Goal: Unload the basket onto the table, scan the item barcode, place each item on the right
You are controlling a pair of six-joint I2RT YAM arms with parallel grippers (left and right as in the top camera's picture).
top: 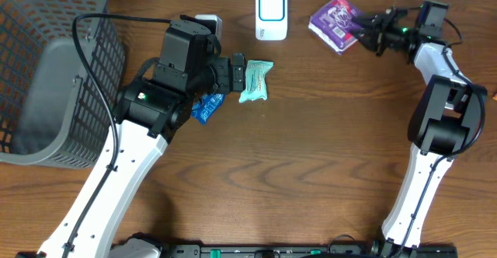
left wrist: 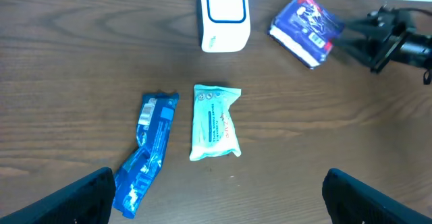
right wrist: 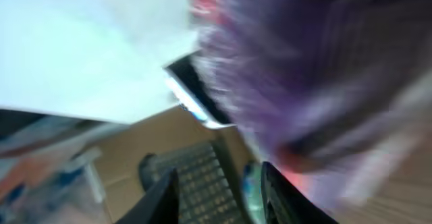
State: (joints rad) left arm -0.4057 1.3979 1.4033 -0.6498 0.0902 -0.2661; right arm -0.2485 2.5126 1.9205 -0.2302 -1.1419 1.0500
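Observation:
Next, my right gripper grabs the purple packet by its edge away from the white scanner, leaving the packet's broad side uncovered for scanning.
The white scanner with a blue ring stands at the table's far edge. Just right of it a purple packet lies flat on the wood; in the right wrist view it is a blur. My right gripper sits at that packet's right edge, jaws apart with nothing between them. Open wide, my left gripper hovers above a teal packet and a blue packet, holding neither.
A grey plastic basket fills the left end of the table, and it shows between the right fingers in the right wrist view. A cable runs from the left arm towards the basket. A white wall borders the far edge.

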